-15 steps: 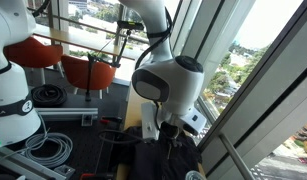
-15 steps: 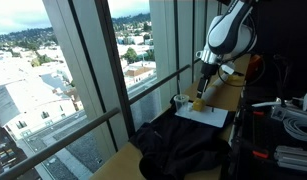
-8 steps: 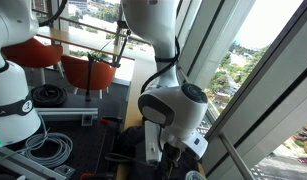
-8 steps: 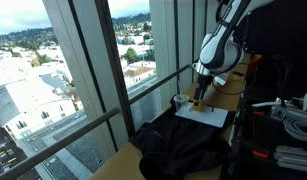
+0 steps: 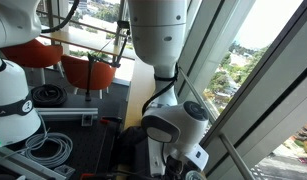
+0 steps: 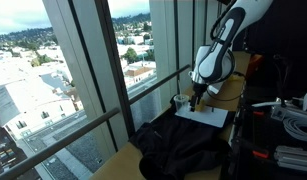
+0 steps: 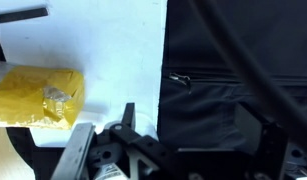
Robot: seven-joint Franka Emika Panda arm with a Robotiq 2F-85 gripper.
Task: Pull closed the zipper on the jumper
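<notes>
My gripper grabs the zipper by its small metal pull (image 7: 178, 80) next, fingers across it, to draw it along the jumper and close the zipper.
The black jumper (image 6: 183, 148) lies crumpled on the wooden counter by the window; in the wrist view it (image 7: 233, 70) fills the right side. Its small metal zipper pull (image 7: 178, 80) shows near the jumper's left edge. My gripper (image 7: 198, 135) hangs above the jumper with its fingers spread apart and nothing between them. In an exterior view the gripper (image 6: 196, 99) sits over the far end of the jumper, near the white sheet. In an exterior view the arm's wrist (image 5: 173, 125) hides the gripper and most of the jumper (image 5: 138, 158).
A white sheet of paper (image 6: 205, 116) lies on the counter beside the jumper, also in the wrist view (image 7: 93, 40). A yellow block (image 7: 38, 97) rests on it. A small cup (image 6: 180, 100) stands by the window glass. Cables and equipment (image 6: 283, 130) lie alongside.
The arm has lowered and swung towards the jumper over the last second. The gripper has come down closer to the counter. The jumper has not moved.
</notes>
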